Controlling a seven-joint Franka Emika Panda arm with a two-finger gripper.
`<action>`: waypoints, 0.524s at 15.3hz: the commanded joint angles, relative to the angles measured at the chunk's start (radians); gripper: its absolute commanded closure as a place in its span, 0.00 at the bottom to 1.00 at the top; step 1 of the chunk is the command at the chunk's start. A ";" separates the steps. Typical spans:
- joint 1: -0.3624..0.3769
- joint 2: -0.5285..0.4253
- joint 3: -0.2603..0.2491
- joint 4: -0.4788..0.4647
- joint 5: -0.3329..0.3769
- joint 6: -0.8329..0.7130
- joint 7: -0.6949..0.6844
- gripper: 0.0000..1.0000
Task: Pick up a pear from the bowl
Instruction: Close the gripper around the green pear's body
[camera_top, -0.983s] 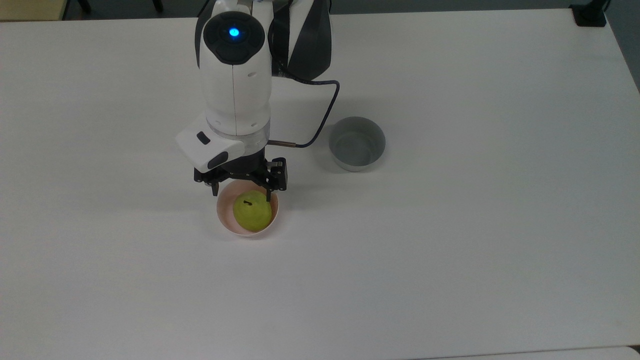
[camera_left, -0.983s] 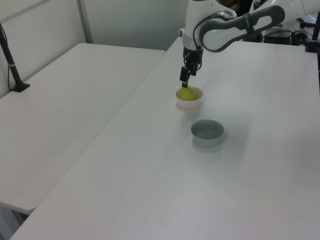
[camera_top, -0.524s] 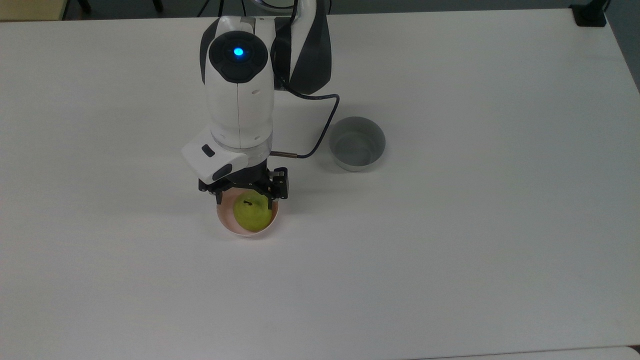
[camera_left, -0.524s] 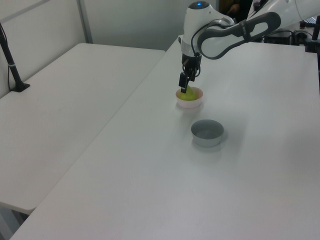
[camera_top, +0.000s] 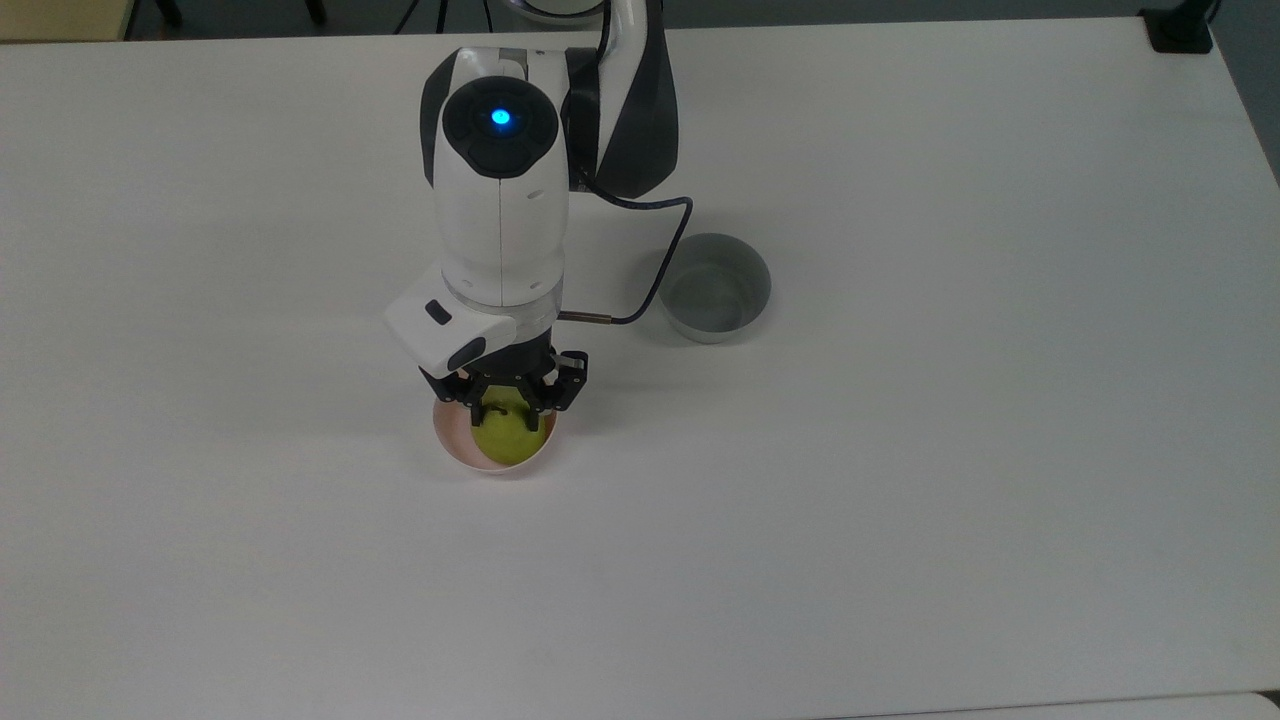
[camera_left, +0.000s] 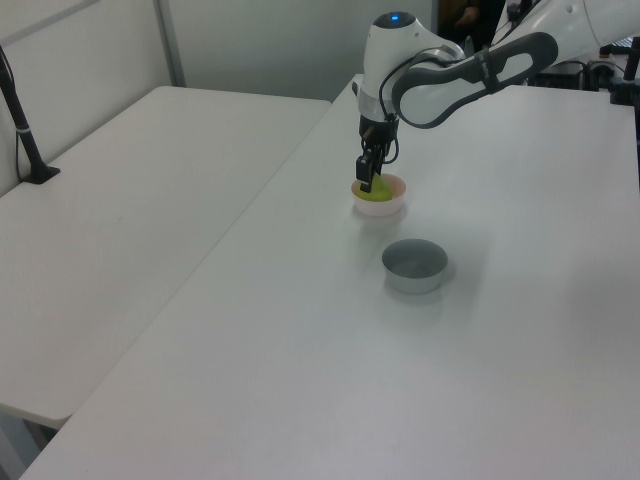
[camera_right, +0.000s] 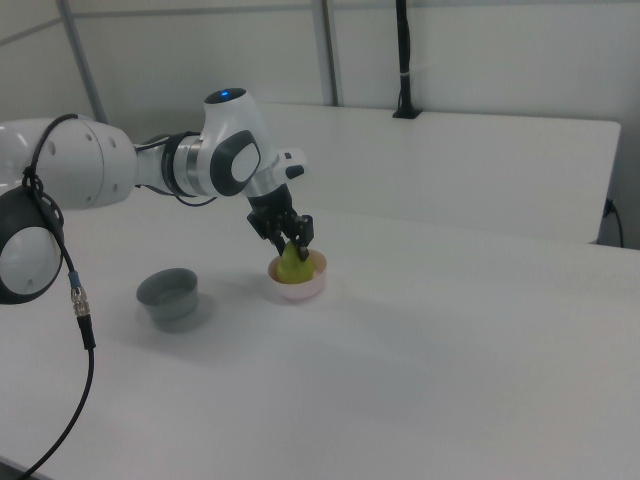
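My gripper next needs to lift the pear out of the pink bowl (camera_left: 383, 209), so it should grab the pear by its upper part (camera_left: 378, 183).
A yellow-green pear (camera_top: 510, 443) sits upright in the small pale pink bowl (camera_top: 449, 438) near the table's middle. My gripper (camera_top: 513, 408) hangs point-down right over it, closed on it, with a black finger on either side of the pear's upper part and covering its stem end. In the left view the gripper (camera_left: 368, 181) dips to the pear (camera_left: 377, 194) inside the bowl (camera_left: 383, 209). From the right view, the gripper (camera_right: 289, 239) meets the top of the pear (camera_right: 292, 266), which stands above the bowl (camera_right: 298, 290) rim.
A grey, deeper bowl (camera_top: 714, 288) stands empty to the top view's right of the pink one, also seen as the grey bowl (camera_left: 414, 267) and grey bowl (camera_right: 170, 296). A black cable (camera_top: 655, 268) loops from the wrist toward it. A second white table (camera_left: 120, 230) adjoins.
The arm has moved toward the top view's bottom right and come down, bringing the fingers from the bowl's far rim to either side of the pear. Pear and bowls have not moved.
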 joint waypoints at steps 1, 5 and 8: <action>0.010 -0.016 -0.008 -0.019 -0.015 0.009 0.011 0.98; 0.001 -0.069 -0.010 -0.018 -0.014 -0.021 0.010 0.98; -0.011 -0.119 -0.010 -0.016 -0.011 -0.064 -0.008 0.98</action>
